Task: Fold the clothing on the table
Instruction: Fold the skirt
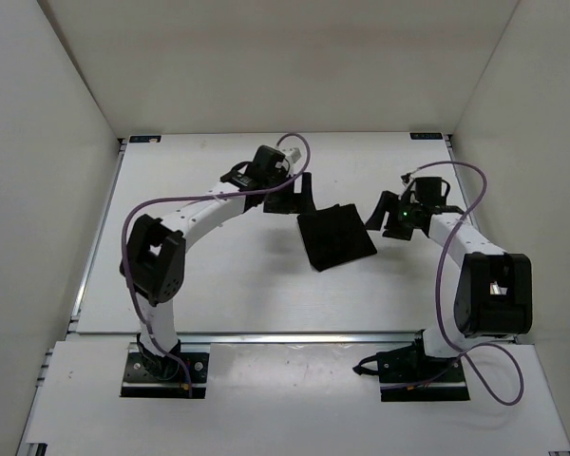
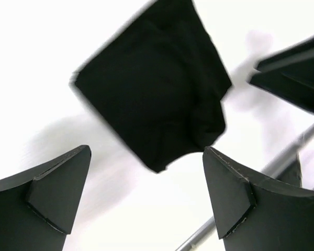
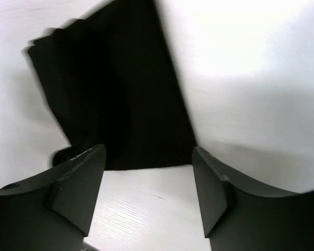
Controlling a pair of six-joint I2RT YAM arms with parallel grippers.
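Observation:
The right gripper next needs to grab the loose layer of the clothing along the side of the clothing that faces the right gripper, to pull the clothing (image 1: 335,237) across and fold it over.
The clothing (image 1: 335,237) is a black garment lying in a compact, folded, roughly square shape near the middle of the white table (image 1: 218,285). My left gripper (image 1: 299,195) hovers just beyond its far-left corner, open, with nothing between the fingers. In the left wrist view the clothing (image 2: 152,89) lies ahead of the spread left gripper (image 2: 146,150). My right gripper (image 1: 378,217) sits just off the clothing's right edge, open and empty. In the right wrist view bare table shows between its fingers (image 3: 78,188), and the clothing (image 3: 115,89) lies just past their tips.
White walls enclose the table on the left, right and back. A metal rail (image 1: 294,334) runs along the front edge, and the same rail shows in the left wrist view. Purple cables (image 1: 446,275) loop from both arms.

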